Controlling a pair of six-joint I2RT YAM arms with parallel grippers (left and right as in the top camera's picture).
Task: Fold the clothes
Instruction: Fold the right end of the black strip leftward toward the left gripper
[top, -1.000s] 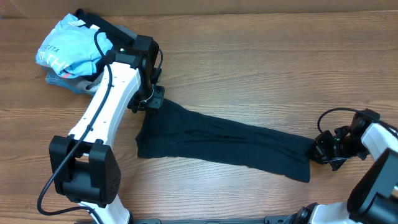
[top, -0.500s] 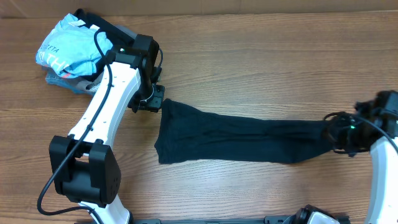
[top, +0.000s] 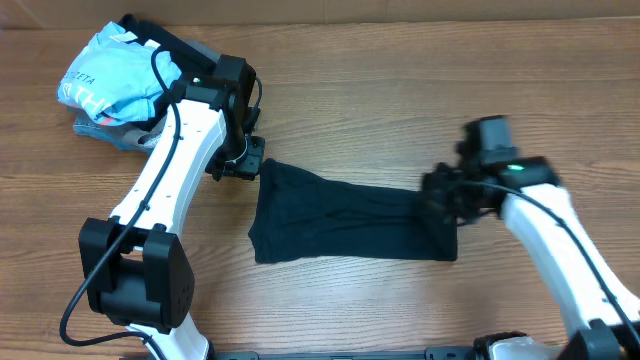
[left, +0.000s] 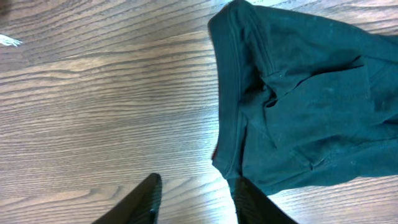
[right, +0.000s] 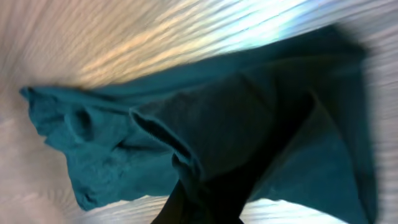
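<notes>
The shirt's end would fall short, bunched near the shirt's fold, if I let go now. My right gripper should keep holding it and move about 5 cm to the left and about 3 cm down first, until the end reaches the shirt's middle.
The dark T-shirt (top: 340, 215) lies on the wooden table as a long strip, its right end lifted and doubled back toward the left. My right gripper (top: 443, 200) is shut on that right end; in the right wrist view the cloth (right: 205, 137) hangs bunched from the jaws (right: 208, 208). My left gripper (top: 252, 160) is open and empty, just off the shirt's upper-left corner. In the left wrist view its fingers (left: 196, 199) straddle bare wood beside the shirt's hem (left: 227, 124). No logo shows.
A light-blue shirt with white lettering (top: 110, 80) lies on grey folded garments (top: 120, 135) at the back left corner. A cardboard wall (top: 400, 10) runs along the table's far edge. Bare wood (top: 400, 110) lies behind the shirt.
My left gripper stayed still and open, and the shirt slid right. My right gripper lifted the right end and carried it leftward over the shirt.
</notes>
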